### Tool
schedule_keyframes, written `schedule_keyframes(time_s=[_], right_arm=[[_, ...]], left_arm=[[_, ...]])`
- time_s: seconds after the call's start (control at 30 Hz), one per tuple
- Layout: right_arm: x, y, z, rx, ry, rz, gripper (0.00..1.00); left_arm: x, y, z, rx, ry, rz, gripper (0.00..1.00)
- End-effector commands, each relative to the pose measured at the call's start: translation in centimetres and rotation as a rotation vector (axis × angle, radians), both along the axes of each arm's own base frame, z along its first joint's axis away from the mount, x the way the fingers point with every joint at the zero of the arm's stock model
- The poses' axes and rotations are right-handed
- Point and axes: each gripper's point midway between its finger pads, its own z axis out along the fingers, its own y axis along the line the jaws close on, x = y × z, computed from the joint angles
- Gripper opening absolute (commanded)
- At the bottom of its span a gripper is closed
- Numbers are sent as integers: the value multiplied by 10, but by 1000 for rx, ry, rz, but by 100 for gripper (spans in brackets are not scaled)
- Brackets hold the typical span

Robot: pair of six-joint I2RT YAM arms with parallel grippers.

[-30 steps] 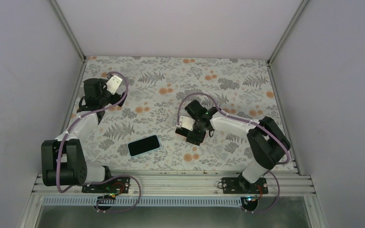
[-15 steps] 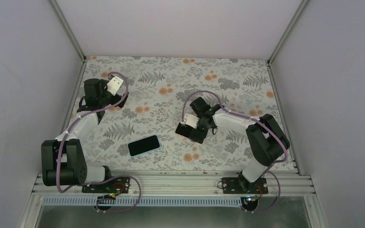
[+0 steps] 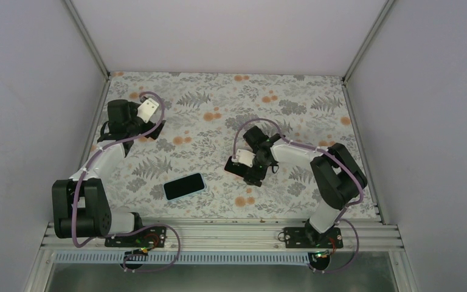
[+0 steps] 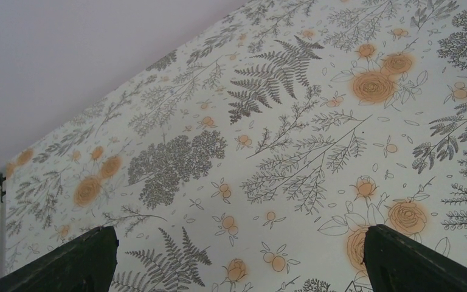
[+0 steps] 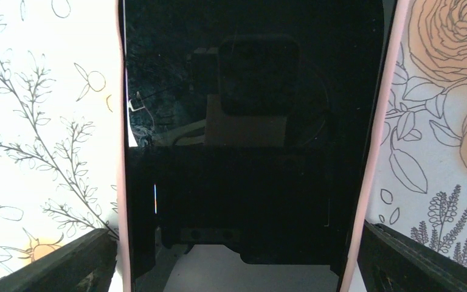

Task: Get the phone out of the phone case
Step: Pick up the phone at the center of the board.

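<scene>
The right gripper's fingers are down beside the long edges of the pink phone case and would hold the case if they closed now, so the right gripper needs to close on the case.
A phone (image 5: 252, 121) with a black screen in a pink phone case (image 5: 377, 140) fills the middle of the right wrist view, lying flat on the floral cloth. My right gripper (image 5: 240, 258) is open, one finger on each side of the case's long edges and close to them. From above, the right gripper (image 3: 249, 174) covers only part of this phone. My left gripper (image 4: 237, 261) is open over bare cloth at the far left (image 3: 148, 130), holding nothing.
A second black-screened phone (image 3: 183, 186) with a pale rim lies on the cloth near the front, left of the right gripper. White walls close in the table (image 3: 304, 103) on three sides. A metal rail (image 3: 219, 234) runs along the near edge.
The right arm's forearm and wrist have swung slightly toward the back while its gripper stays over the pink-cased phone. The left arm and the pale-rimmed phone have not moved.
</scene>
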Motion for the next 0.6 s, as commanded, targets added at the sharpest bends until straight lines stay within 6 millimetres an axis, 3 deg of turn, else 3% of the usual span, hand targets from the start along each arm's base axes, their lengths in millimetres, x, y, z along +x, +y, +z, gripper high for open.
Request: schedule_keyframes(time_s=[0.0, 0.1, 0.2, 0.33, 0.47, 0.57], right_arm=[[-11, -11, -15, -45, 47, 2, 100], [-11, -13, -20, -61, 50, 3, 97], [-7, -14, -20, -72, 34, -1, 79], [1, -14, -13, -69, -15, -11, 68], [14, -8, 6, -34, -90, -25, 59], [29, 0, 34, 18, -184, -36, 56]], left_arm=[[1, -2, 11, -6, -23, -21, 100], [2, -5, 12, -18, -16, -31, 100], [2, -8, 12, -26, 1, -51, 100], [0, -17, 6, -38, 73, -110, 100], [-9, -35, -1, -87, 187, -214, 100], [-22, -57, -9, -135, 318, -321, 100]])
